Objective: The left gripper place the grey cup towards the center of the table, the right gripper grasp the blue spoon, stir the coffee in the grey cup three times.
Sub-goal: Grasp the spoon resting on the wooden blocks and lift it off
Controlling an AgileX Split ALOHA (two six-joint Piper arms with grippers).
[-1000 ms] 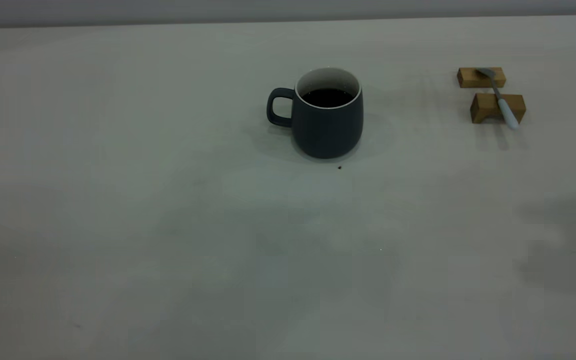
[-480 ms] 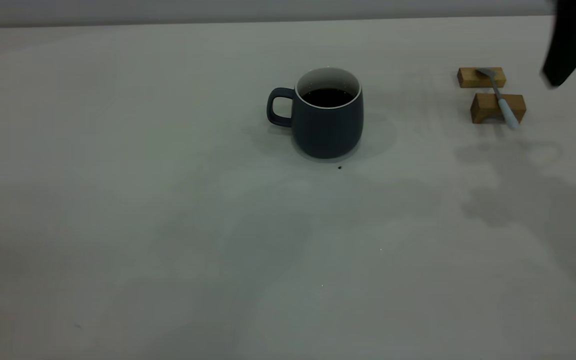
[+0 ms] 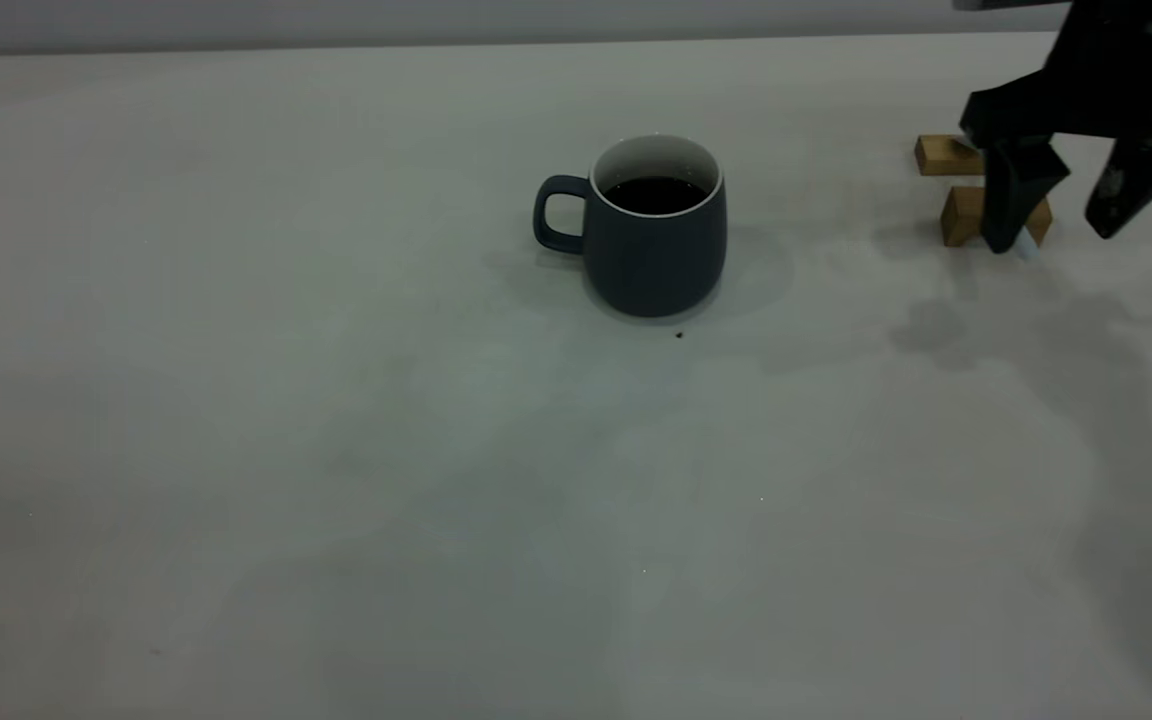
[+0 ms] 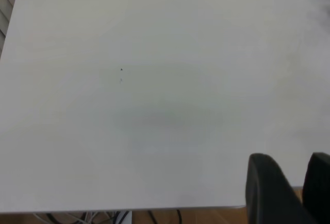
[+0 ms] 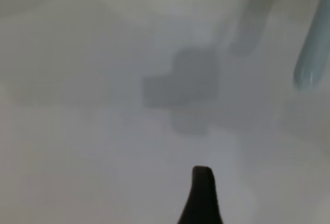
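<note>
Next, my right gripper grabs the blue spoon by its pale handle (image 3: 1025, 245) to stir the coffee in the grey cup (image 3: 652, 250).
The grey cup (image 3: 652, 250) stands upright near the table's (image 3: 336, 450) middle, its handle toward the left, with dark coffee (image 3: 654, 195) inside. At the far right my right gripper (image 3: 1053, 238) hangs open over the two wooden blocks, one finger (image 3: 1011, 195) in front of the blue spoon (image 3: 1028, 250). Only the spoon's pale handle tip shows below that finger. In the right wrist view the blue spoon's handle (image 5: 314, 53) lies ahead of one finger (image 5: 202, 190), untouched. My left gripper (image 4: 294, 164) is parked over the table's bare edge, away from the cup.
Two tan wooden blocks (image 3: 944, 155) (image 3: 960, 215) carry the spoon at the back right. A tiny dark speck (image 3: 679, 335) lies just in front of the cup. The table's near edge (image 4: 154, 209) shows in the left wrist view.
My right gripper has come in from the upper right and dropped over the blocks, now covering most of the spoon. The cup and spoon have not moved.
</note>
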